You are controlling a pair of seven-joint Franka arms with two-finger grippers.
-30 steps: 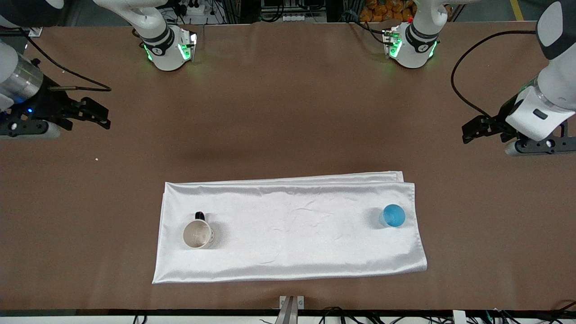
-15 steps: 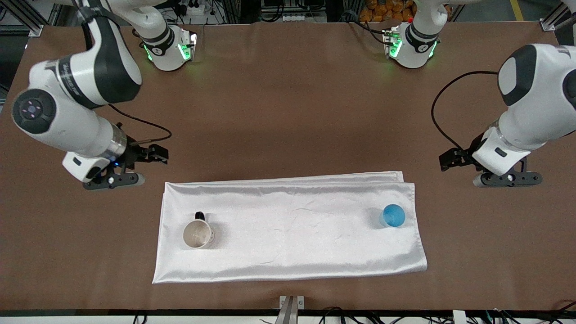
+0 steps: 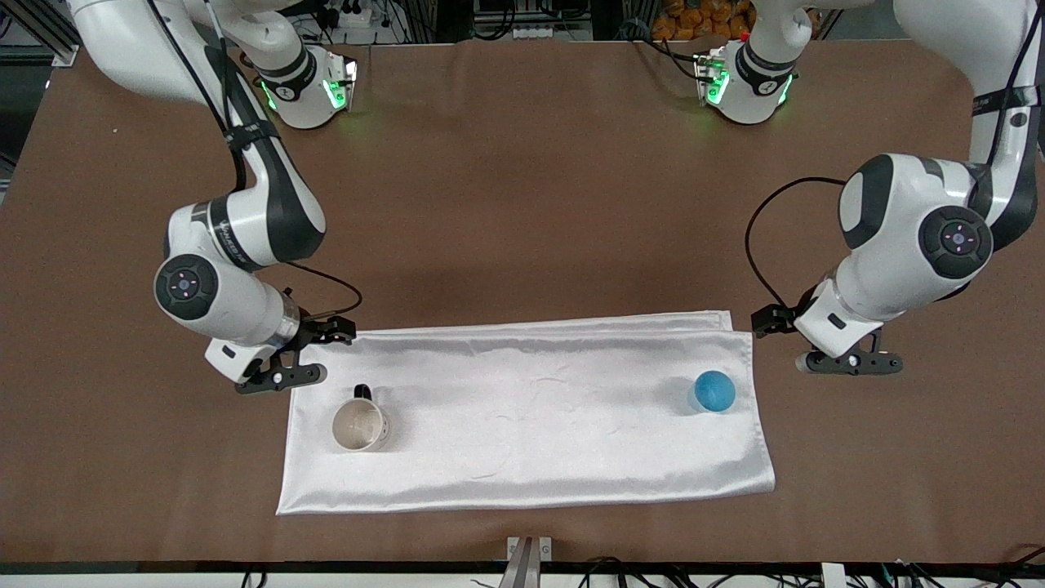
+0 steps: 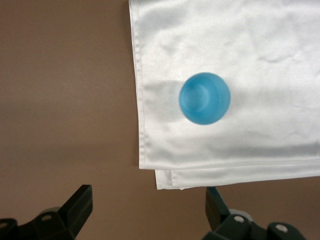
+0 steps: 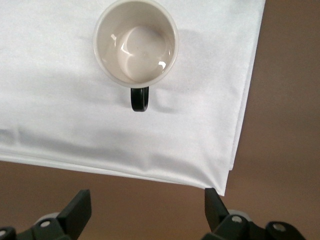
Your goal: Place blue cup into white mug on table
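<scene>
I will next grab the white mug with my right gripper by its black handle (image 3: 362,392), so that the white mug's opening (image 3: 358,425) stays free to take the blue cup.
The blue cup (image 3: 714,390) (image 4: 205,98) stands on a white satin cloth near the left arm's end. The white mug (image 3: 359,425) (image 5: 136,42) stands mouth up on the same cloth near the right arm's end, empty, with its black handle (image 5: 139,98) pointing toward the robots' bases. My left gripper (image 3: 849,362) (image 4: 148,200) hangs open over bare brown table (image 3: 522,204) just off the cloth's corner beside the cup. My right gripper (image 3: 282,377) (image 5: 145,202) hangs open over the cloth's corner beside the mug. Neither holds anything.
The folded white cloth (image 3: 522,408) lies across the part of the table nearer the front camera. Both arm bases (image 3: 306,90) (image 3: 747,82) stand along the table's edge by the robots. A small metal bracket (image 3: 529,555) sits at the edge nearest the camera.
Both arms have swung in from the table's two ends toward the cloth. The left gripper now hangs by the cup, the right by the mug. Cup and mug have not moved.
</scene>
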